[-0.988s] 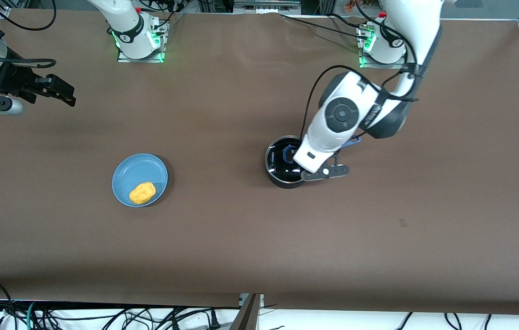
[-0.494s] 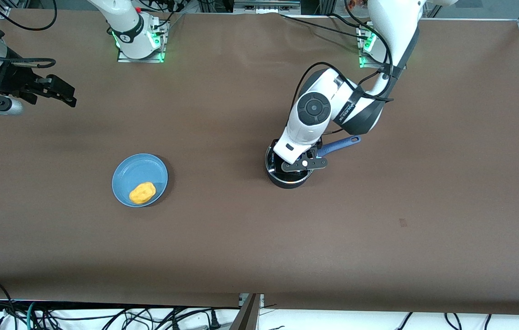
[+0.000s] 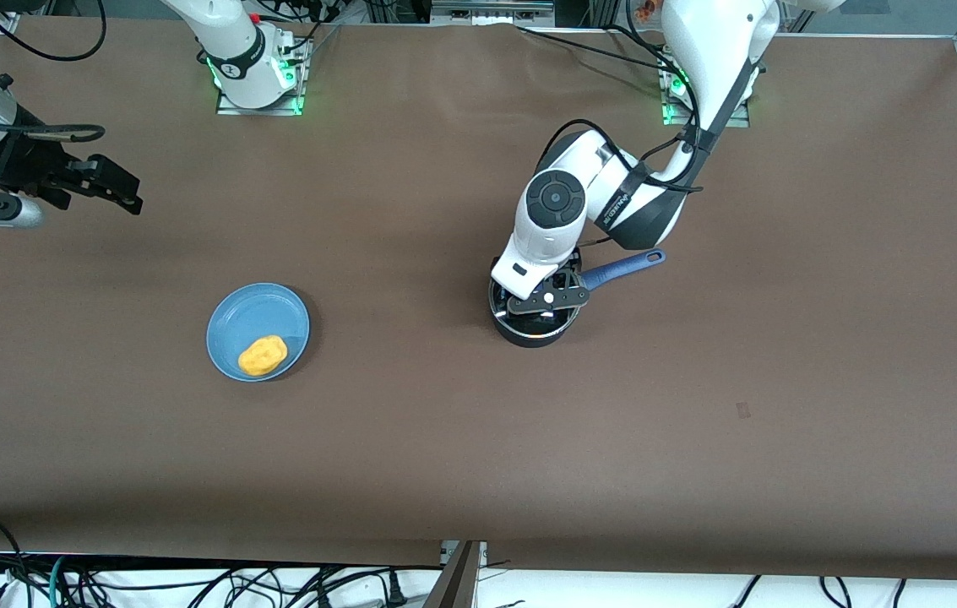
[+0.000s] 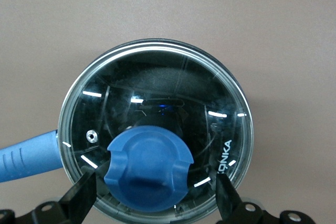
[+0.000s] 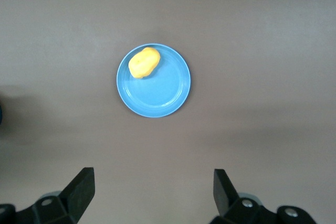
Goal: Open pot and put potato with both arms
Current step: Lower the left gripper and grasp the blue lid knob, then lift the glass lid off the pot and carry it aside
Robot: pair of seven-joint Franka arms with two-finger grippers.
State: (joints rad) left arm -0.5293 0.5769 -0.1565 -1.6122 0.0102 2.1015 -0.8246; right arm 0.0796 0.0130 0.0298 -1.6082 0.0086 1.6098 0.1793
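My left gripper closes on the knob now, since its fingers stand beside the blue knob (image 4: 149,169) on the glass lid (image 4: 157,98).
The black pot (image 3: 534,325) stands mid-table with its glass lid (image 4: 157,98) on and its blue handle (image 3: 623,268) pointing toward the left arm's end. My left gripper (image 3: 544,297) is right over the lid, open, its fingers (image 4: 83,195) on either side of the blue knob (image 4: 149,169) without touching it. The yellow-orange potato (image 3: 263,355) lies on a light-blue plate (image 3: 250,314) toward the right arm's end; it also shows in the right wrist view (image 5: 144,62). My right gripper (image 3: 102,181) is open and empty, held high over the table's edge at the right arm's end.
The brown table (image 3: 410,447) is bare around the pot and plate. The arm bases (image 3: 257,80) stand along the edge farthest from the front camera. Cables hang below the table's near edge.
My left arm has swung over the pot toward the right arm's end, bringing its gripper down over the lid knob and uncovering the handle. The right gripper shifted slightly.
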